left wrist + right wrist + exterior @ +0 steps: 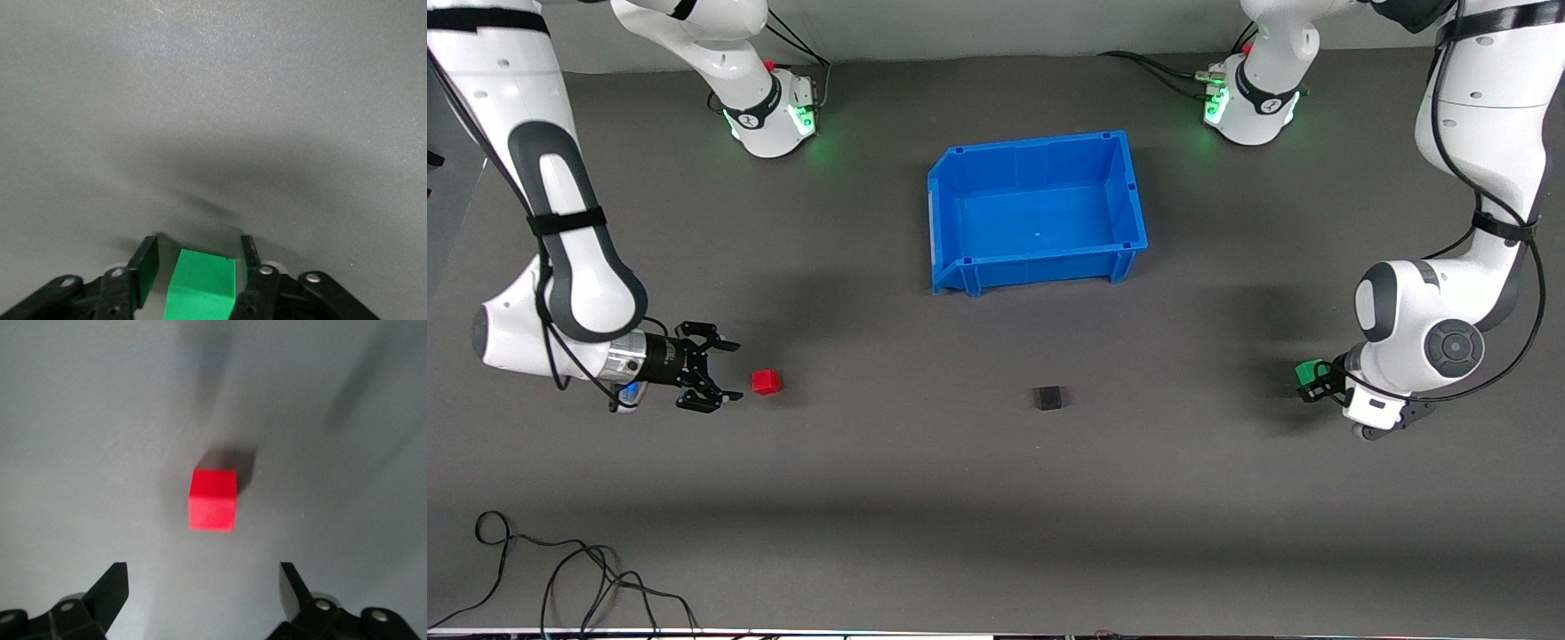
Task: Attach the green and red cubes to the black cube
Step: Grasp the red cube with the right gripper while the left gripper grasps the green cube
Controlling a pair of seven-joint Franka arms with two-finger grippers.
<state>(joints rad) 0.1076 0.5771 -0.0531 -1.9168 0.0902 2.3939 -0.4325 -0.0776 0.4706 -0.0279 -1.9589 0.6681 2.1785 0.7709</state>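
Note:
The robot's right gripper will next pick up the red cube by its opposite sides, to attach the red cube [766, 382] to the black cube [1049, 397].
The red cube [766, 382] lies on the table toward the right arm's end. It also shows in the right wrist view [213, 500]. My right gripper [734, 372] is open and high above it, with the fingers [112, 587] spread wide and nothing between them. The black cube [1049, 397] lies alone near the table's middle. The green cube [1310, 371] sits between the fingers of my left gripper [1313, 384] toward the left arm's end. In the left wrist view the green cube [203, 287] touches one finger [249, 257], with a gap to the other one.
A blue bin [1036, 149] stands empty, farther from the front camera than the black cube. Loose black cables [560, 578] lie at the table's front edge toward the right arm's end.

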